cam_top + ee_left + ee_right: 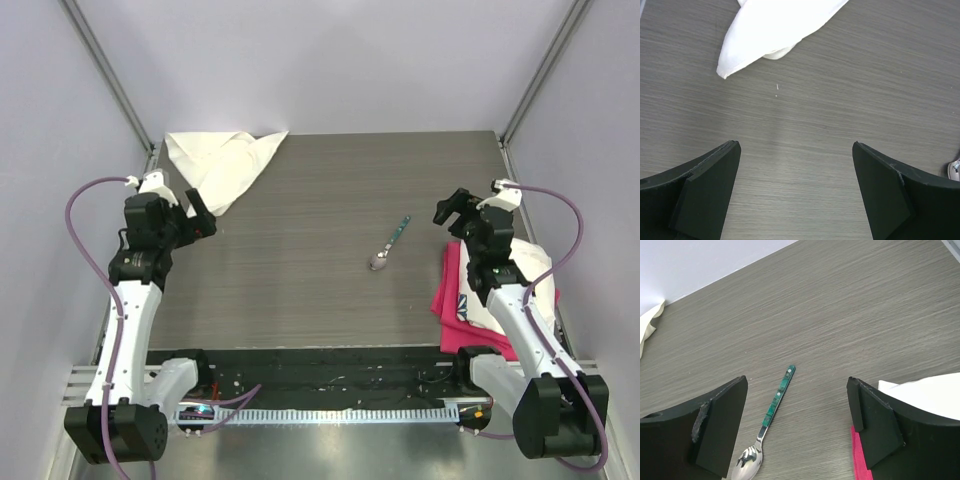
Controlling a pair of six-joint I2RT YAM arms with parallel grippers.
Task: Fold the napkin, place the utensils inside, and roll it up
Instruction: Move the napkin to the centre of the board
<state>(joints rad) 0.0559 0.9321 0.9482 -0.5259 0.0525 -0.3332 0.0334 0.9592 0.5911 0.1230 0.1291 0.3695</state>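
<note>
The left gripper grabs the bunched napkin's near tip (192, 211) (727, 73) next, to draw the napkin open across the table for folding.
The cream-white napkin (222, 163) lies bunched at the table's far left corner; its near tip shows in the left wrist view (771, 30), and a scrap of it at the left edge of the right wrist view (647, 325). The spoon (389, 245), with silver bowl and teal handle, lies right of centre; it also shows in the right wrist view (769, 429). My left gripper (200, 217) is open and empty, held above the table just near of the napkin. My right gripper (449, 209) is open and empty, to the right of the spoon.
A pink cloth (452, 300) with a folded white cloth (530, 270) on it lies at the table's right edge, under my right arm. The pink cloth's edge (860, 465) and the white cloth (925, 390) show in the right wrist view. Walls enclose the table's far and side edges.
</note>
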